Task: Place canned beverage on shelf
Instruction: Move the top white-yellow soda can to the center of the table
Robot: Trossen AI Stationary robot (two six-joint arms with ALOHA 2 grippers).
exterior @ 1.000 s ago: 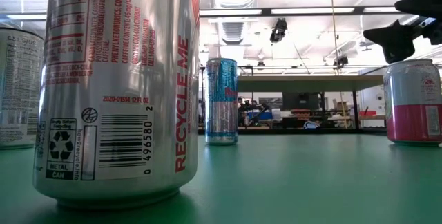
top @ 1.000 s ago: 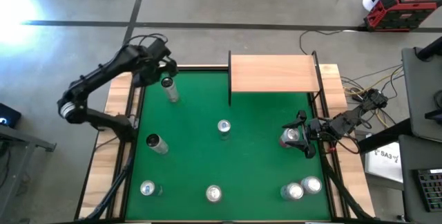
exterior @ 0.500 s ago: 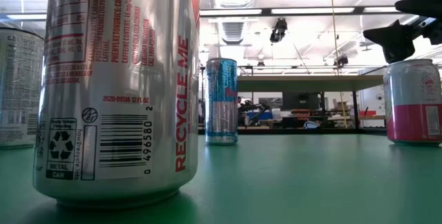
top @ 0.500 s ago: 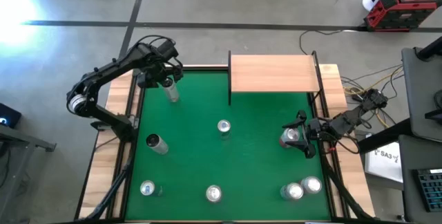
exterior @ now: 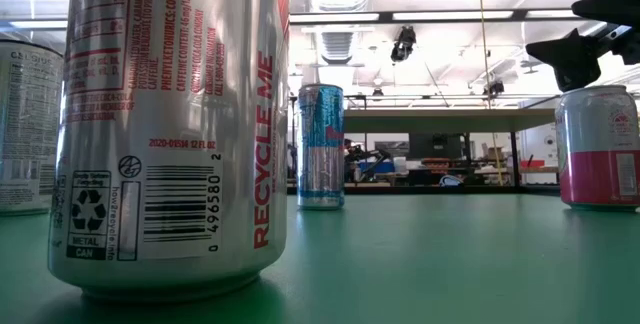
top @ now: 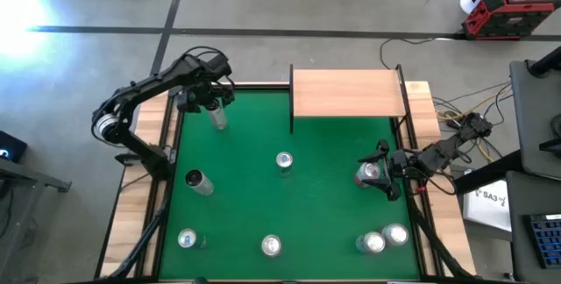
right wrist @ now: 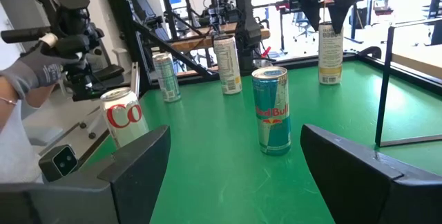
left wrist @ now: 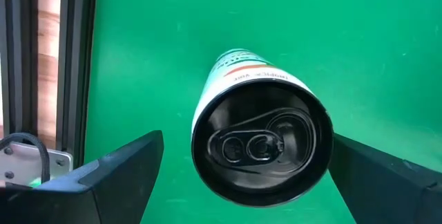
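Note:
I should close my left gripper on the white-yellow can now, because in the left wrist view its fingers are beside the can's black top (left wrist: 262,142).
A white-yellow can (top: 216,117) stands upright on the green table near its far left corner. In the left wrist view I look down on its top (left wrist: 261,144). My left gripper (left wrist: 247,156) is open above it (top: 208,100), one finger on either side of the can's top, the right one against it, the left one apart from it. My right gripper (top: 386,172) is open at the table's right, just above a red-and-silver can (exterior: 598,147) that stands on the table. The pale-wood shelf (top: 349,93) stands on black posts at the far edge.
A blue can (top: 283,160) stands mid-table. Another can (top: 195,181) stands at the left. Several cans (top: 272,245) line the near edge, one close before the low camera (exterior: 175,124). Wooden rims (top: 147,144) border the table. A gloved hand (right wrist: 34,79) shows beyond the table.
My left arm has moved to the right, in over the table. Its gripper has come a little closer over the far-left can. The cans and my right gripper have kept still.

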